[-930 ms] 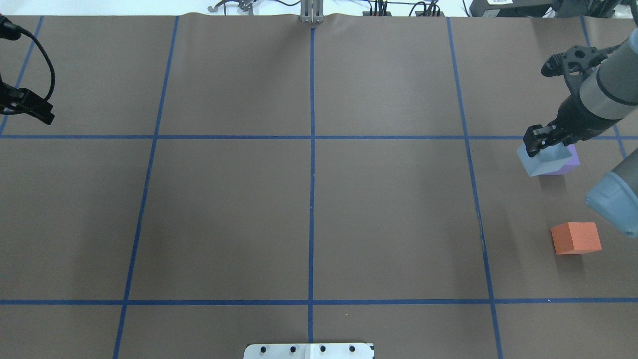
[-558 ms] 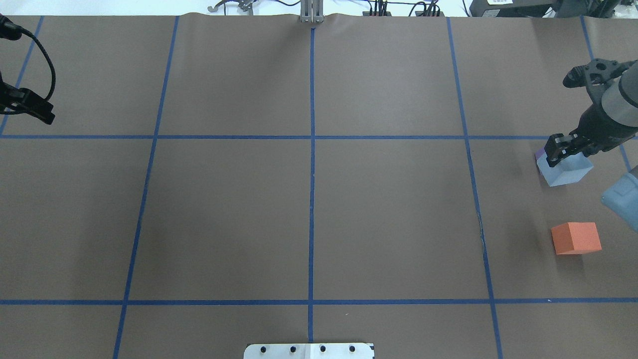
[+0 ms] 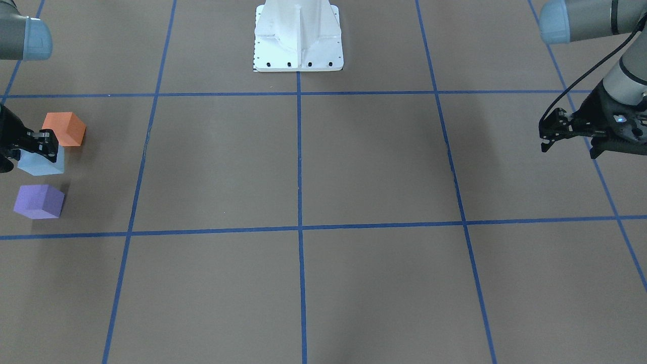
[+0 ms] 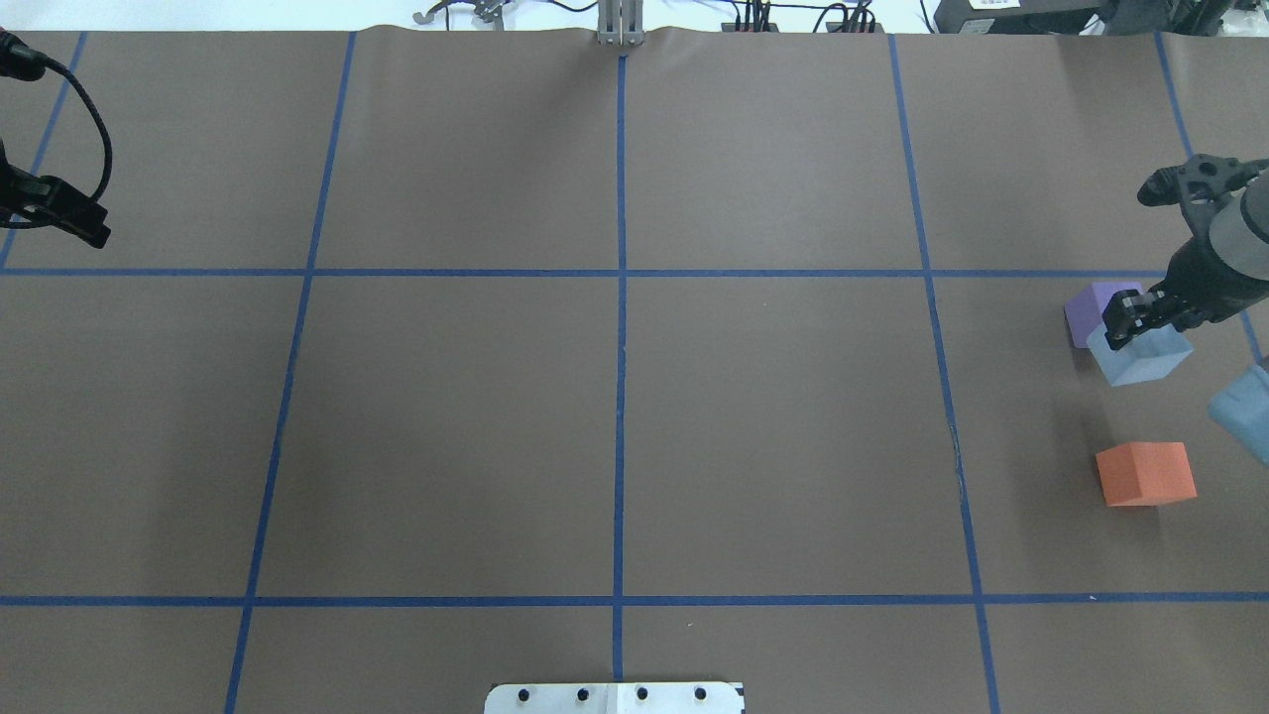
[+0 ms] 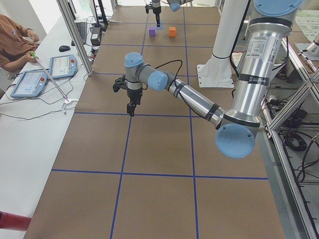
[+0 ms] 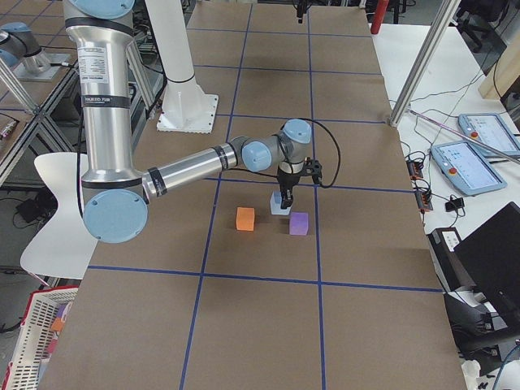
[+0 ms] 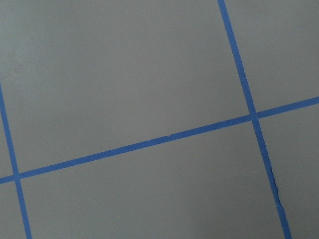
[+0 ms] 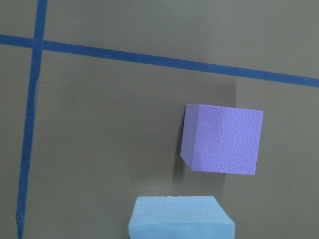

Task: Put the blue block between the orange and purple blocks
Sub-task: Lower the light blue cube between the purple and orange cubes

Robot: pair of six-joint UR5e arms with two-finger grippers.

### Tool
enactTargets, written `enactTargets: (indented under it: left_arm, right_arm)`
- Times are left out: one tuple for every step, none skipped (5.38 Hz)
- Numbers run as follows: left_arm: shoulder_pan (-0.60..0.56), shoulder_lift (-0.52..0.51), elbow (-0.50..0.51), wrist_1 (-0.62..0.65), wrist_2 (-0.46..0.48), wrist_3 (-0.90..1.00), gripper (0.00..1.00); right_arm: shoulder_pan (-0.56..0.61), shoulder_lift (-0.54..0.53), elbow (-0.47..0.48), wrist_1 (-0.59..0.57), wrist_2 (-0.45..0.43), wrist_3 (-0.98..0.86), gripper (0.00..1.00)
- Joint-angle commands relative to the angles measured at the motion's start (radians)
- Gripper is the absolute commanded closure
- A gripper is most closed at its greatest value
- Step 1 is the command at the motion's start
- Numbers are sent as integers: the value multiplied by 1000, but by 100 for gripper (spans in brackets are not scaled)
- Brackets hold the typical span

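My right gripper should lower the blue block between orange and purple before it lets go, because the blue block's lower edge [image 3: 43,175] is hanging above the tabletop.
My right gripper [image 4: 1140,332] is shut on the pale blue block [image 4: 1140,362] at the table's right edge. It holds the block low between the purple block [image 4: 1091,305] and the orange block [image 4: 1145,474], close beside the purple one. In the front view the blue block [image 3: 43,164] lies between orange [image 3: 64,129] and purple [image 3: 39,201], under the gripper [image 3: 44,145]. The right wrist view shows the blue block's top [image 8: 180,219] just below the purple block [image 8: 222,139]. My left gripper [image 4: 69,218] hangs open and empty over the far left of the table.
Blue tape lines [image 4: 620,297] split the brown table into squares. The robot's white base plate [image 4: 615,697] sits at the near middle edge. An operator [image 5: 12,42] and tablets [image 5: 30,82] are at a side bench beyond the table's far edge.
My right gripper has carried the blue block rightward and toward the orange block, uncovering the purple block. The left arm has hardly moved.
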Motion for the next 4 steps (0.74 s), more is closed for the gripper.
enactTargets:
  left_arm:
    - [2, 0, 0, 0, 0, 0, 0]
    - [2, 0, 0, 0, 0, 0, 0]
    - [2, -1, 0, 0, 2, 0, 0]
    - [2, 0, 0, 0, 2, 0, 0]
  right_arm:
    - [0, -54, -9, 43, 15, 3, 100]
    - [-1, -61, -14, 49, 18, 6, 100]
    - [-3, -52, -23, 49, 18, 6, 100]
    - [-5, -36, -49, 65, 18, 6, 100]
